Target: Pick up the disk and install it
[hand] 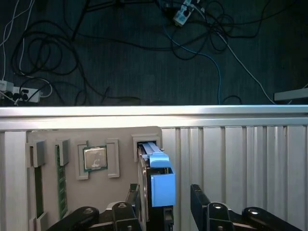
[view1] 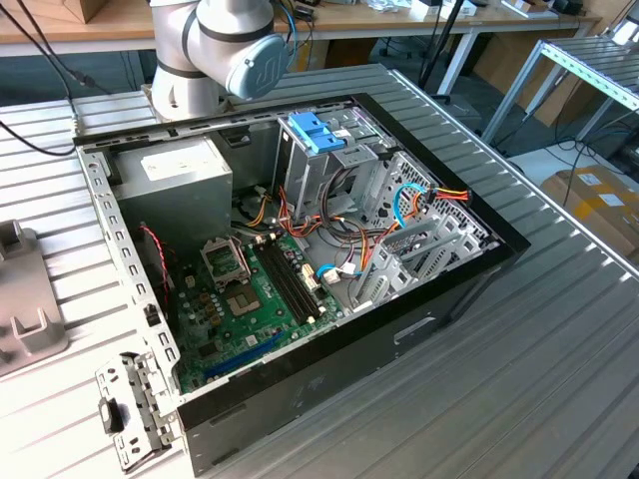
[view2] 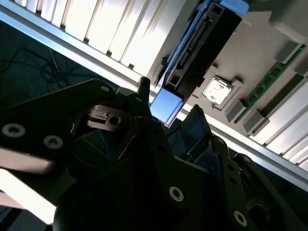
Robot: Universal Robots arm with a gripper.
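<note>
The disk needs to go into the open computer case, so my gripper should next grab its carrier's blue end block.
The disk is a thin drive in a bright blue carrier, standing on edge in a slot of a pale grey fixture near the table's edge. In both wrist views my gripper is open and straddles the disk's near end. One finger sits close against the drive's side. The other finger stands a clear gap away from the blue carrier. In the second wrist view the disk runs away from my gripper, with its blue end tab between the fingertips.
The open computer case lies on the slatted table, with the motherboard, a grey power supply box and a blue latch piece on the drive cage. The fixture also holds a processor chip and memory sticks. Cables lie on the floor.
</note>
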